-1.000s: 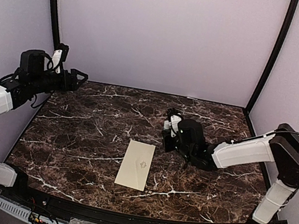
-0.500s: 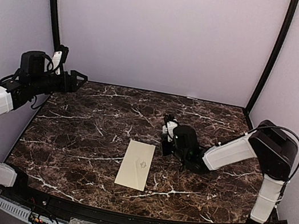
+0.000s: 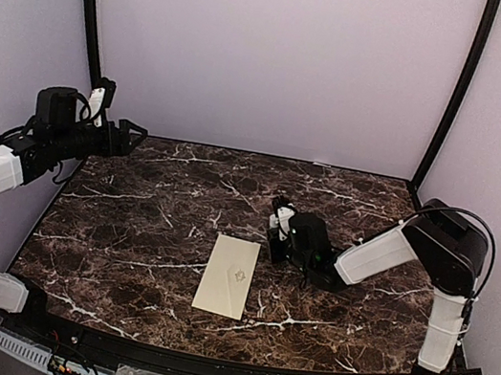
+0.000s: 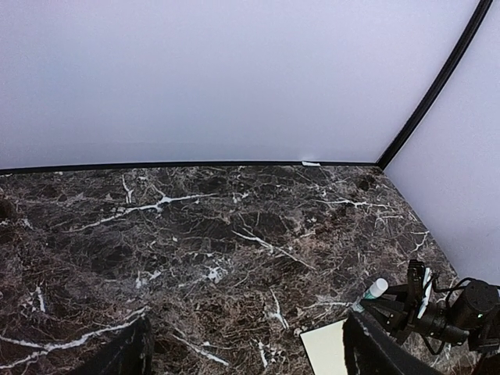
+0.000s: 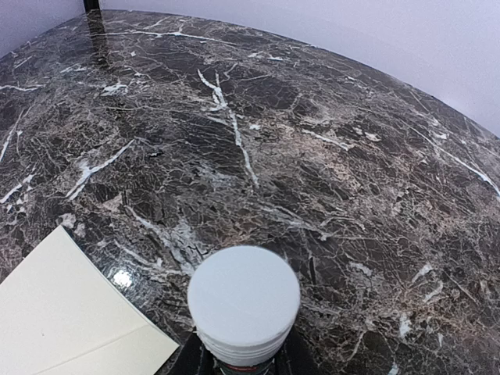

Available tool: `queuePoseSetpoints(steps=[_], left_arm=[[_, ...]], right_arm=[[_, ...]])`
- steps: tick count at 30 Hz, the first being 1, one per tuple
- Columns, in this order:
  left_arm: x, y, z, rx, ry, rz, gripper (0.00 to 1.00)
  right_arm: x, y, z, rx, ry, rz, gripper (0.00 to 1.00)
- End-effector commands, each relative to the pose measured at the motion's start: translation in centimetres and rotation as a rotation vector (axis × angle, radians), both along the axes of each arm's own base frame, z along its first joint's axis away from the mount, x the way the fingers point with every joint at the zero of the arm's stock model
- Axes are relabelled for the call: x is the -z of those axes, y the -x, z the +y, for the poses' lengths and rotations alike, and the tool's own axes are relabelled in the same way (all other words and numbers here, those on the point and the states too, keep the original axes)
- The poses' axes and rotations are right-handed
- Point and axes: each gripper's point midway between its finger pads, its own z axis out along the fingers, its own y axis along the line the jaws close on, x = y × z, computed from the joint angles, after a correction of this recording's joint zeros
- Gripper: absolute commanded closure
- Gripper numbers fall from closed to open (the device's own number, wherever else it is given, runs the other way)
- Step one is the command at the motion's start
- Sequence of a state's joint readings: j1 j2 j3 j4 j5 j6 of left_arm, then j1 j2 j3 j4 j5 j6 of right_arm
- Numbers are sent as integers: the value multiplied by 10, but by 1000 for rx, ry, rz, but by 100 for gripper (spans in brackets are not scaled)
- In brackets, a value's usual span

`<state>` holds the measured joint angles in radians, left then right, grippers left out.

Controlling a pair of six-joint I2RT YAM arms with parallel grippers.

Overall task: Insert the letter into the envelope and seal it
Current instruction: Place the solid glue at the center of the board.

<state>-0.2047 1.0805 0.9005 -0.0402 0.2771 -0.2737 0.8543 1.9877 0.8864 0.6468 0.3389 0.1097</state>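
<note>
The glue stick is upright and low over flat, empty marble, and it would end up standing beside the envelope [image 3: 228,275] if I opened now, so my right gripper needs to let go of it.
The cream envelope [image 3: 228,275] lies flat and closed in the middle of the marble table, a faint emblem on its upper face; its corner also shows in the left wrist view [image 4: 324,349] and the right wrist view [image 5: 70,312]. The letter is out of view. My right gripper [image 3: 280,225] hovers low just right of the envelope's far end, shut on a white-capped glue stick [image 5: 244,297] that stands upright between its fingers [image 5: 181,361]. My left gripper [image 3: 133,135] hangs open and empty above the table's far left corner, well away from the envelope.
Dark marble tabletop [image 3: 148,218] with black frame posts [image 3: 453,97] at the back corners and pale walls on three sides. The right arm's white forearm [image 3: 375,251] stretches low across the right half of the table.
The right arm has folded in and carried the glue stick a little left and nearer, closer to the envelope's far end. The left arm and the envelope have stayed put.
</note>
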Motion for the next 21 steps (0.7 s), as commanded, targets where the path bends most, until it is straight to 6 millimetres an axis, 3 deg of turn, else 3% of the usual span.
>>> queuePoseSetpoints(steps=[1, 11, 21], left_arm=[[3, 0, -1, 8, 11, 8, 18], [7, -1, -2, 14, 15, 20, 18], [7, -2, -1, 12, 17, 21, 18]], right_arm=[[-10, -9, 5, 6, -41, -25, 87], [-10, -8, 2, 18, -50, -25, 64], [-13, -6, 0, 17, -53, -29, 48]])
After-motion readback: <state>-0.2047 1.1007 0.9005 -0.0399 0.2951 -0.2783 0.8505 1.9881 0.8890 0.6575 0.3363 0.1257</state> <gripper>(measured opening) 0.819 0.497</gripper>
